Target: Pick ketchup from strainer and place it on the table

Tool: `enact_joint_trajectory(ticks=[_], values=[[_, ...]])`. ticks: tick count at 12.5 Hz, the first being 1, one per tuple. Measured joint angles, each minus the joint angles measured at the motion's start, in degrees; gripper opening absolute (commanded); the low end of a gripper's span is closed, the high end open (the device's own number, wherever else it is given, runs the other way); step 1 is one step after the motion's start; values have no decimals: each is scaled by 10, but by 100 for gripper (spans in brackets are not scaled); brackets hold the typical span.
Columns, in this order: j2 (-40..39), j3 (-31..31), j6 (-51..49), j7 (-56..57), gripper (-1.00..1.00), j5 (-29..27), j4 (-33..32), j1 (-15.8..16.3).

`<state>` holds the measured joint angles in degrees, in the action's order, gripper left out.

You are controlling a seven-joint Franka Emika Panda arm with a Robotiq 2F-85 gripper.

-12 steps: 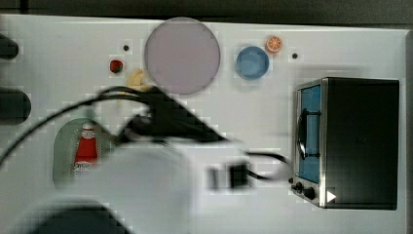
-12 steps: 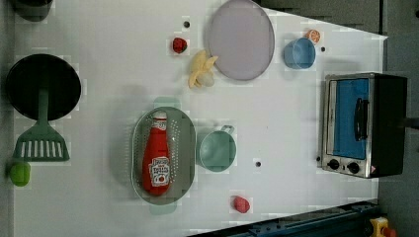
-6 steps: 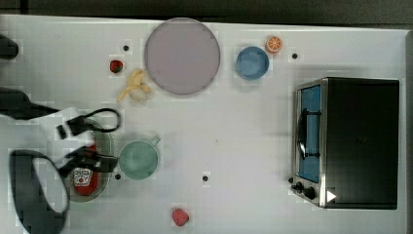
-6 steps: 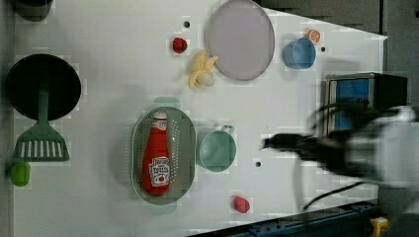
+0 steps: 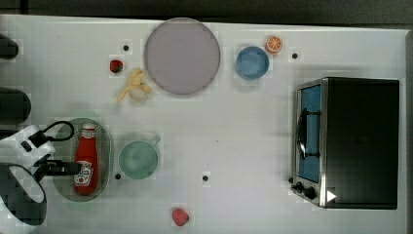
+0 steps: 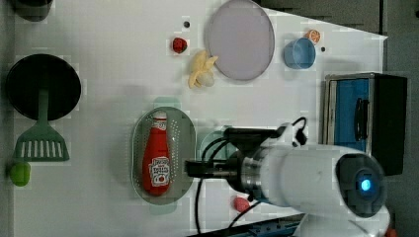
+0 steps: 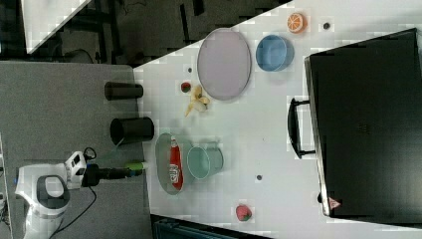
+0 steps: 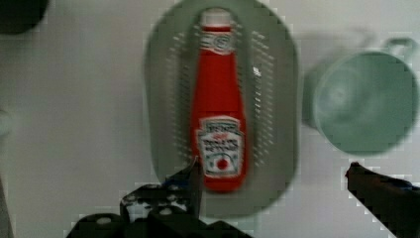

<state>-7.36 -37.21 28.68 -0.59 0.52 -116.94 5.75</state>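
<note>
I will next move the ketchup bottle out of the strainer onto the table, so my gripper will grab the bottle by its label end.
The ketchup is a red bottle with a white cap, and it lies flat inside the pale green strainer on the white table. My gripper hovers open over the label end of the bottle, holding nothing. In the wrist view the ketchup lies lengthwise in the strainer. The gripper spreads wide there, with one finger beside the label and the other past the strainer's rim. In the left view the gripper reaches over the strainer towards the ketchup.
A green cup stands close beside the strainer. A grey plate, banana, blue bowl and strawberries lie around. A toaster oven fills the top view's right. A black pan and green spatula sit beyond the strainer.
The arm has moved down and across to the strainer and now hovers above the ketchup. The jaws stayed open. No object has moved.
</note>
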Motion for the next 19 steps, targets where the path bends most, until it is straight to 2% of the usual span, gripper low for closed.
enact_joint_trajectory(ticks=[2,4,8,11,15,16,18,19], values=[[-22,-6,62,0,100,15,-13,5],[-47,-2,133,-11,100,55,-32,5],[-144,17,263,-47,100,90,-68,4],[-208,20,292,-75,100,101,-97,0],[-262,20,322,-102,100,121,-95,8],[-269,24,323,-107,91,125,-94,11],[-271,28,342,-115,43,136,-95,14],[-271,32,351,-122,25,140,-95,16]])
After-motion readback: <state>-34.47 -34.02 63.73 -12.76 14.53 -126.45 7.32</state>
